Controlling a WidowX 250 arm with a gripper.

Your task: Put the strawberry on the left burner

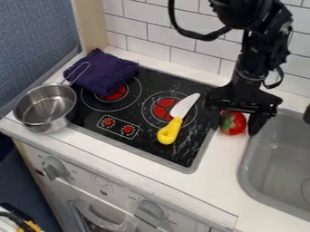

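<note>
The robot's gripper is around the strawberry to put on the left burner, so it should next grab the plump red body of the strawberry (236, 122).
My gripper (235, 126) hangs over the counter strip between the stove and the sink, its fingers open and pointing down. Between those fingers is the red strawberry (236, 122) with its green leafy top, resting on the white counter just right of the stovetop's edge. The left burner (114, 94) is a red disc inside a thin ring on the black stovetop (127, 118). A folded purple cloth covers the upper part of that burner.
The purple cloth (102, 72) lies at the stove's back left corner. A metal pot (45, 106) stands at its left edge. A knife with a yellow handle (170, 131) lies across the right burner (162, 108). The grey sink (275, 158) is at the right, tiled wall behind.
</note>
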